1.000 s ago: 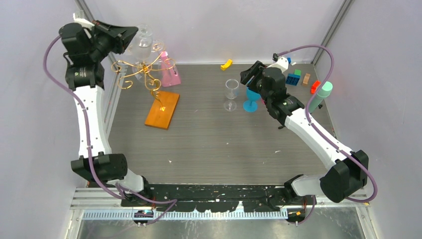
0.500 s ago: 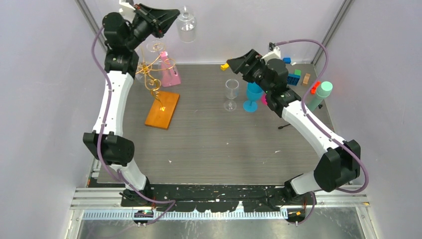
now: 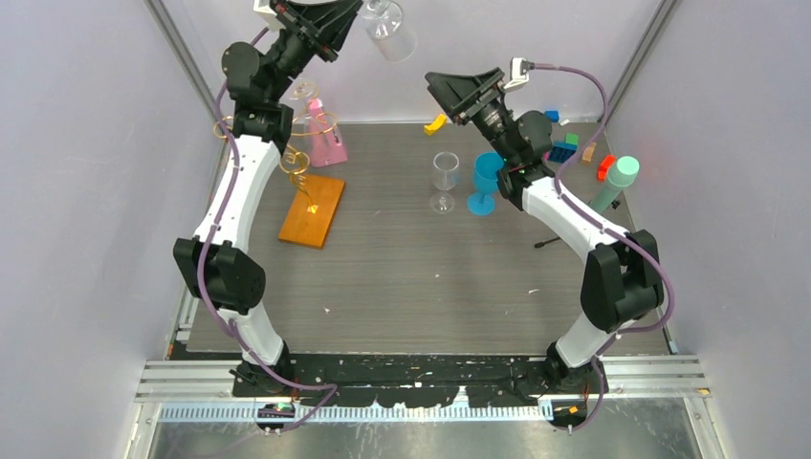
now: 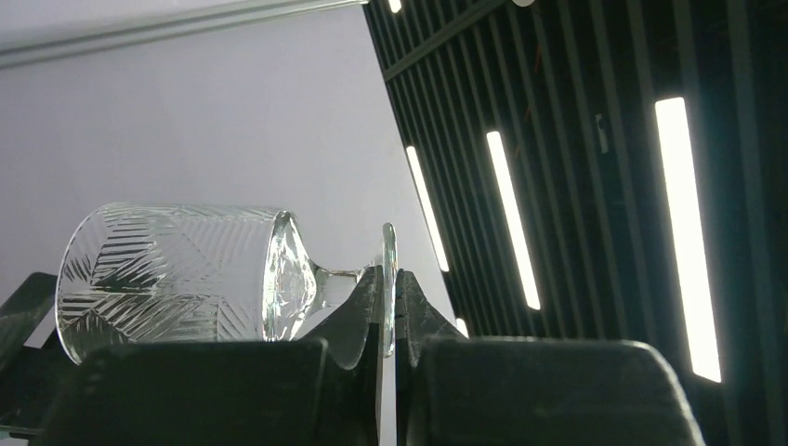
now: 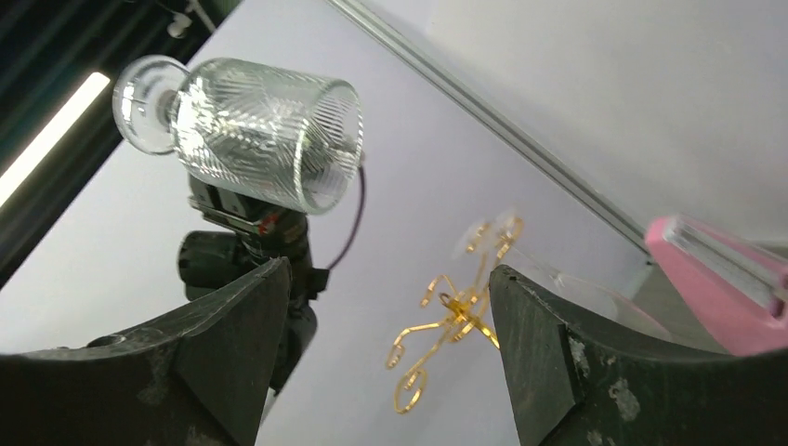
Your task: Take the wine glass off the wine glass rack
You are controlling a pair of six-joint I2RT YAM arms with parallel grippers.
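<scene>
The wine glass needs to stand upright on the tabletop, so next my right gripper will pick it up by the side of its rim and leave the glass's foot free.
My left gripper is raised high at the back and shut on the foot of a clear cut-pattern wine glass. In the left wrist view the glass lies sideways with its foot pinched between the fingers. It is well clear of the gold wire rack on its orange base. My right gripper is open and empty, lifted and pointing left toward the held glass; the rack's gold arms show between its fingers.
A second clear glass and a blue goblet stand mid-table. A pink object sits behind the rack, with another clear glass hanging there. A yellow piece, coloured blocks and a mint bottle lie at the back right.
My left gripper has carried the glass up and to the right, away from the rack. My right gripper has risen from the blue goblet and turned left toward it.
</scene>
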